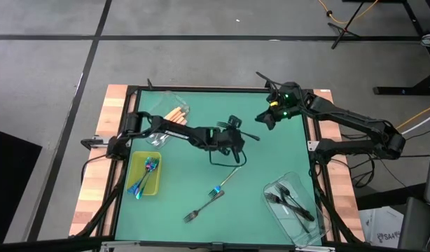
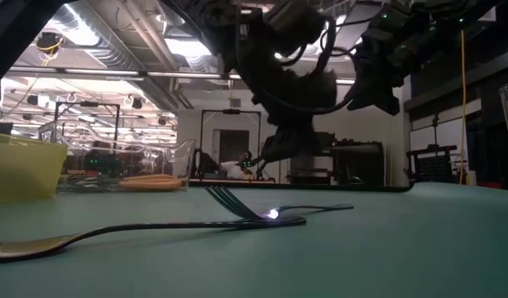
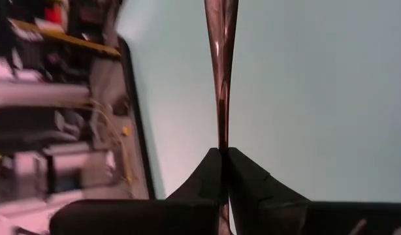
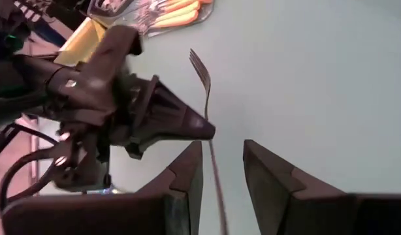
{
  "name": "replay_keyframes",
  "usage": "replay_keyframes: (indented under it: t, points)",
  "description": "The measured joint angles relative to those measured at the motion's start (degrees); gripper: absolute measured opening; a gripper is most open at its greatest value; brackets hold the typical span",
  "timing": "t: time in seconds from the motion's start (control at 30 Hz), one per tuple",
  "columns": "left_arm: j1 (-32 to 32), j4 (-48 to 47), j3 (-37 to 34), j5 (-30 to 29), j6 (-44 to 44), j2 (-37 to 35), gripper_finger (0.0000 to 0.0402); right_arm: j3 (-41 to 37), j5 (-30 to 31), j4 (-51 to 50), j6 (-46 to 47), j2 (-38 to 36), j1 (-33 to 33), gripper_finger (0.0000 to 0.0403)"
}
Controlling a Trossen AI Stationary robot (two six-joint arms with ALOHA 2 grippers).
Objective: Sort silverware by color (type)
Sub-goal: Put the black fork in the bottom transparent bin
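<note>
My right gripper takes the dark fork by its handle from my left gripper next, to sort it into the clear tub of dark forks.
My left gripper hovers over the middle of the green mat, shut on a dark fork. My right gripper is open just to its right. In the right wrist view its fingers stand on either side of the fork's lower shaft; no touch shows. Orange-handled forks lie in a clear tub at the far left. Iridescent forks lie in the yellow-green tray. Dark forks lie in a clear tub at the near right. An iridescent fork and a dark fork lie flat on the mat. My left gripper pinches the dark fork's slim shaft between its two fingertips. It comes in from the table's left, slanting down toward the far side. The fork is lifted clear of the mat, with its tines on one side of the fingers and the shaft running on past them.
The yellow-green tray sits near the left edge, and the clear tubs sit at the far left and near right. The two loose forks lie on the near half of the mat. Wooden strips run along its left and right sides.
</note>
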Motion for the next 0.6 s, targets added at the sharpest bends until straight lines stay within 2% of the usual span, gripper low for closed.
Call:
replay_keyframes:
  t: [0.17, 0.33, 0.43, 0.6]
  points:
    - [-2.2, 4.8, 0.0, -0.2, 5.8, 0.0, 0.0006, 0.0, -1.0, -3.3, 0.1, 0.0, 2.9, 0.0099]
    - [-3.0, 6.5, 0.1, 0.0, 7.4, -0.1, 0.0006, 0.0, 0.1, -5.0, 0.6, 0.0, 10.2, 0.0099]
    - [-3.0, 6.5, 0.1, 0.1, 7.4, -0.1, 0.0006, 0.0, 4.6, -4.8, 2.8, 0.0, 15.2, 0.0099]
    - [-3.0, 6.5, 0.1, 0.1, 7.3, -0.1, 0.0006, 0.0, 17.9, -4.6, 3.6, 0.0, 22.7, 0.0099]
